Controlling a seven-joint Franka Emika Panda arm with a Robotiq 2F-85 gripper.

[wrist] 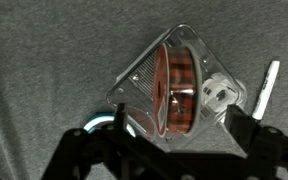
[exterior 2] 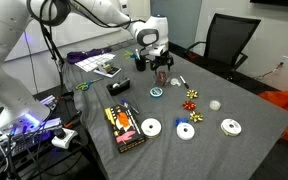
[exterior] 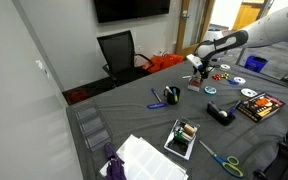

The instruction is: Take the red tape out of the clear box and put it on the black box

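I need to bring my gripper lower before I close it on the red tape (wrist: pixel 174 85), because an exterior view shows the tape between my open fingers but below them.
In the wrist view the clear box (wrist: pixel 144 75) lies on the grey cloth right under the camera. The red tape (wrist: pixel 174 85) stands on edge inside it, beside a small white piece (wrist: pixel 222 92). My gripper (wrist: pixel 184 150) is open and empty, its dark fingers to either side of the box's near edge. In both exterior views the gripper (exterior: pixel 199 70) (exterior 2: pixel 161 63) hangs just above the clear box (exterior: pixel 195 86). The black box (exterior: pixel 261 105) (exterior 2: pixel 123 125), with a red and orange picture on top, lies flat well away from it.
Near the clear box are a pen (wrist: pixel 266 85), a blue-white ring (exterior 2: pixel 156 93), gift bows (exterior 2: pixel 193 97) and several discs (exterior 2: pixel 151 127). A chunky black gadget (exterior: pixel 220 113), a white-rimmed container (exterior: pixel 182 138), scissors (exterior: pixel 221 158) and an office chair (exterior: pixel 118 50) are farther off.
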